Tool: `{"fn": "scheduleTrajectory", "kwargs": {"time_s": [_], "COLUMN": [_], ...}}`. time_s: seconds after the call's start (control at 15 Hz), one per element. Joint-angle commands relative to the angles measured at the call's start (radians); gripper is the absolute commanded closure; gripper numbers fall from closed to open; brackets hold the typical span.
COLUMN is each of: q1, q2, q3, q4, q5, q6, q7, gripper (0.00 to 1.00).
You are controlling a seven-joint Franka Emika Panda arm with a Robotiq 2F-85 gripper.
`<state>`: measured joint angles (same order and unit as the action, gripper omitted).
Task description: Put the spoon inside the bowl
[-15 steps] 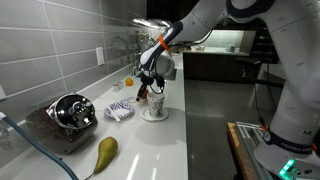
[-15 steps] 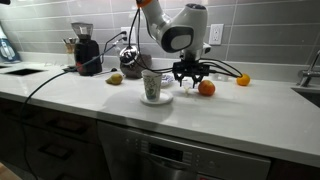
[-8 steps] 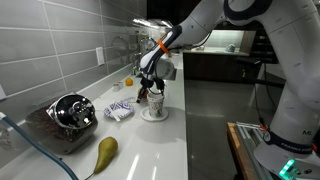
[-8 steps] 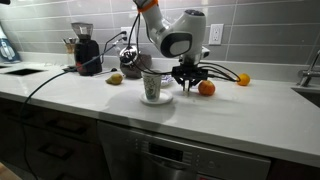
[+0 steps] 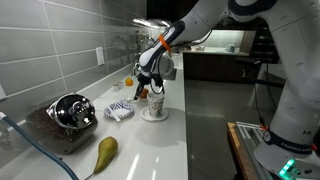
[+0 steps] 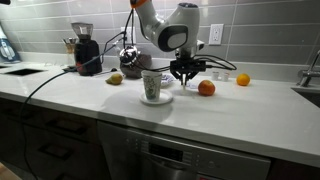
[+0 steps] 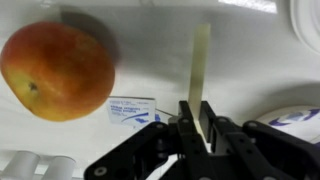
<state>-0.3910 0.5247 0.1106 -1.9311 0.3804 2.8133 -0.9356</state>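
My gripper should keep holding the spoon and move about 11 cm toward the bowl until it hangs over the bowl, and only then let go. My fingers hold it beside the apple, short of the bowl's striped rim.
In the wrist view my gripper is shut on the pale flat handle of the spoon, which sticks out straight past the fingertips over the white counter. The spoon's head is hidden. The blue-patterned white bowl shows at the right edge. In an exterior view the gripper hangs just above the counter, between the bowl and the white cup on its saucer. In an exterior view the gripper sits right of the cup. The pale handle of the spoon can be made out just below the fingertips in an exterior view.
A reddish apple lies close beside the gripper, and a small paper sachet lies near the fingers. A shiny pot, a pear, an orange and a coffee grinder stand on the counter. The tiled wall runs behind.
The jaws have closed on the spoon handle, and the gripper has lifted slightly off the counter.
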Motion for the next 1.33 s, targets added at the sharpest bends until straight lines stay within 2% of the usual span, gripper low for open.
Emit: {"fn": "scheduleTrajectory", "kwargs": {"time_s": [0.0,0.33,0.6,1.27], "q1": [0.045,0.086,0.132,0.208], "q2": [-0.110,-0.145,-0.099,0.043], "q3": [-0.024,-0.025,-0.045,-0.074], "q4": [-0.082,-0.033,0.064,0.231], "q5": [-0.123,-0.235,-0.300,-0.410], "q6": [-0.016,-0.199,-0.333,-0.414], "q7": [0.028,-0.013,-0.017,0.000], "gripper": [0.96,0.96,0.96,0.96]}}
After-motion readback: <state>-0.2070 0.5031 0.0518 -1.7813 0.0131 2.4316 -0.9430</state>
